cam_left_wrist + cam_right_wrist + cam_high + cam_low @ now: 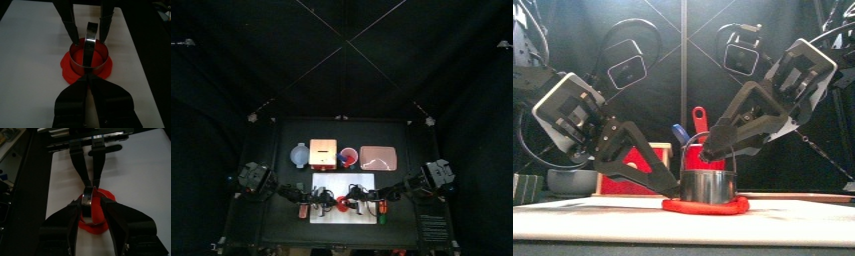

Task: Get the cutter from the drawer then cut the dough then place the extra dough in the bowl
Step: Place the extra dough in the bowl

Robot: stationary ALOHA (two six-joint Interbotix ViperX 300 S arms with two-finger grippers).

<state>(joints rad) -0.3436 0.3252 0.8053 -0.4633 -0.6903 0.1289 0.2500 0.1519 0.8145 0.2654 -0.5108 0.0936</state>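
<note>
I should next use my right gripper to grab the cutter by its raised flat metal handle (87,199), because my left gripper's fingers already crowd the cutter's side low down.
The round metal cutter (708,187) stands upright on the red dough (704,207), which lies flat on the white cutting board (593,215). My left gripper (90,82) comes in low from the left. Its jaws are pinched together on the cutter's (87,56) near wall, just above the dough (70,75). My right gripper (91,203) comes down from the right onto the cutter's top. Its jaws stand apart on either side of the flat metal handle (92,27). Both arms hide most of the dough in the top view.
Behind the board stand in a row the blue-grey bowl (299,155), the wooden box (325,153), the red cup (349,156) with toy knives, and the pink tray (378,157). The board (345,215) reaches close to the table's front edge.
</note>
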